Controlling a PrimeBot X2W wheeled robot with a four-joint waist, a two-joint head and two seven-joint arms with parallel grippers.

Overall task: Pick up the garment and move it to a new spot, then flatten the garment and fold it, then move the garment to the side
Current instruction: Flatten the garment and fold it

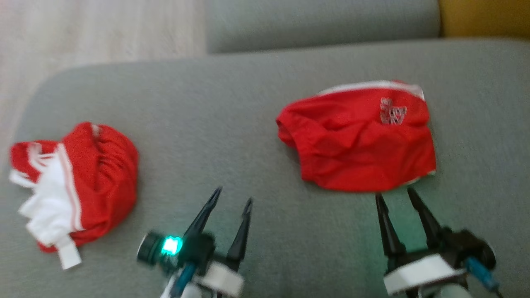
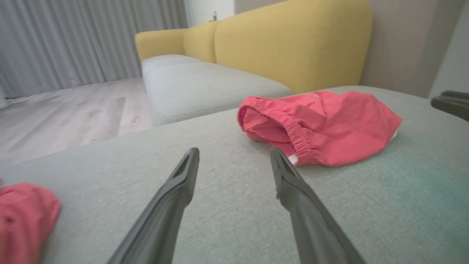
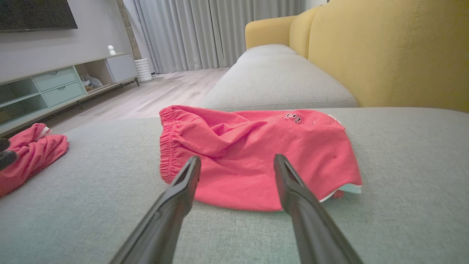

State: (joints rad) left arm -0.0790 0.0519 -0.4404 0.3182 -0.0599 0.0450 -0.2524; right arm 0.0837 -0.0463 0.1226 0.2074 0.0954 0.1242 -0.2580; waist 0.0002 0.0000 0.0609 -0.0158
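My left gripper should grab the garment by the elastic edge (image 1: pixel 299 151) next. The edge stands up, while the rest of the cloth (image 1: pixel 372 151) lies loose.
A red garment (image 1: pixel 356 138) with a white logo and white trim lies loosely folded on the grey cushion (image 1: pixel 232 124), right of centre; its elastic waistband (image 3: pixel 166 154) faces left. My right gripper (image 1: pixel 393 193) hovers open just short of the garment's near edge, its fingers (image 3: pixel 237 158) framing the cloth and holding nothing. My left gripper (image 1: pixel 232 196) is open and empty over bare cushion, left of the garment (image 2: pixel 322 126). A second red and white garment (image 1: pixel 74 186) sits crumpled at the far left.
The cushion's rounded left edge drops to a pale wood floor (image 1: pixel 83 33). A yellow sofa back (image 3: pixel 395 51) rises behind, with another grey seat (image 1: pixel 323 22) beyond. A TV cabinet (image 3: pixel 55 88) stands across the room. My right fingers (image 2: pixel 450 102) show at the left wrist view's right edge.
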